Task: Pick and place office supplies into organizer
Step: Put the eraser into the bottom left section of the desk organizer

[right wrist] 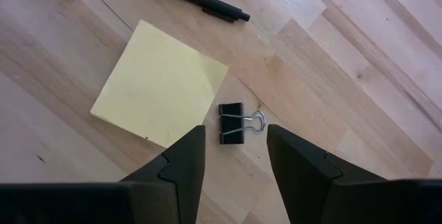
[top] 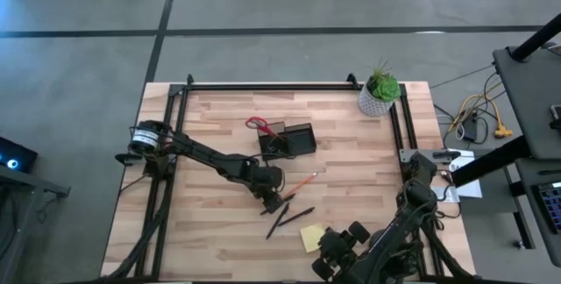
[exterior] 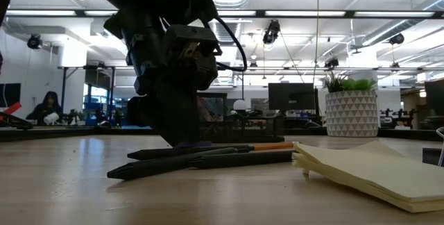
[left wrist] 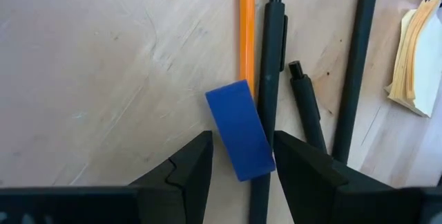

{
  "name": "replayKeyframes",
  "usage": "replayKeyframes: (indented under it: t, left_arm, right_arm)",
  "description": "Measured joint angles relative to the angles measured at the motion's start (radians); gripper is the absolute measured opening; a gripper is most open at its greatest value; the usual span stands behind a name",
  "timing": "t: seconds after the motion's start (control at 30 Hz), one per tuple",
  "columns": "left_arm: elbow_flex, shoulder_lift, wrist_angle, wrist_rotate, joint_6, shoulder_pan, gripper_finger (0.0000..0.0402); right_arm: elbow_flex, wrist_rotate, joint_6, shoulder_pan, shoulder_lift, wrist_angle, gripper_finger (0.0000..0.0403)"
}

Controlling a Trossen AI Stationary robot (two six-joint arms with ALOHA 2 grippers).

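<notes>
My left gripper has its fingers beside the blue block's near end (left wrist: 248, 162) in the left wrist view, so it would hold the block by closing now and needs to close.
My left gripper (top: 274, 201) (left wrist: 242, 144) is down at the table's middle, open. A blue block (left wrist: 238, 131) lies between its fingers, at the end of the orange pencil (left wrist: 246, 23) and beside a dark pen (left wrist: 271, 65). Two more dark pens (left wrist: 359, 58) lie alongside. My right gripper (top: 336, 247) (right wrist: 235, 137) hovers open over a black binder clip (right wrist: 238, 124), next to the yellow sticky-note pad (right wrist: 162, 89) lying flat on the wood. The black organizer (top: 287, 139) stands farther back, with the red-handled scissors (top: 259, 125) at its left end. My left gripper's fingers (left wrist: 197, 162) come slanting down from the table's left and stand on either side of the blue block's near end (left wrist: 252, 169). A narrow gap shows on one side. Whether the other finger touches the block or the dark pen, I cannot tell.
A green plant in a white pot (top: 379, 94) stands at the far right corner. Black rails (top: 263, 84) run along the table's far and side edges. Bare wood lies at the near left (top: 175, 231). A person sits far off in the room (exterior: 48, 107).
</notes>
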Motion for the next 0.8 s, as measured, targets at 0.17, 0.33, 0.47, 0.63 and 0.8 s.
replayKeyframes:
  t: [0.17,0.33,0.47,0.63,0.8]
  left_arm:
    - [-0.001,0.005,-0.001,-0.019,0.002,-0.009,0.0128]
    - [-0.002,0.006,-0.005,-0.029,0.019,-0.015,0.0092]
    - [-0.003,0.002,-0.006,-0.042,0.022,-0.016,0.0066]
    - [0.011,-0.015,-0.003,-0.054,0.028,-0.017,0.0054]
    - [0.046,-0.086,-0.005,-0.126,0.092,-0.015,0.0053]
  right_arm:
    - [0.000,0.000,0.000,0.000,0.000,0.000,0.0150]
    - [0.000,0.000,-0.004,0.000,0.000,0.000,0.0150]
    - [0.000,0.001,-0.007,0.000,0.000,0.000,0.0150]
    - [0.000,0.001,-0.007,0.000,0.000,0.000,0.0150]
    - [0.000,0.000,0.001,0.000,0.000,0.001,0.0150]
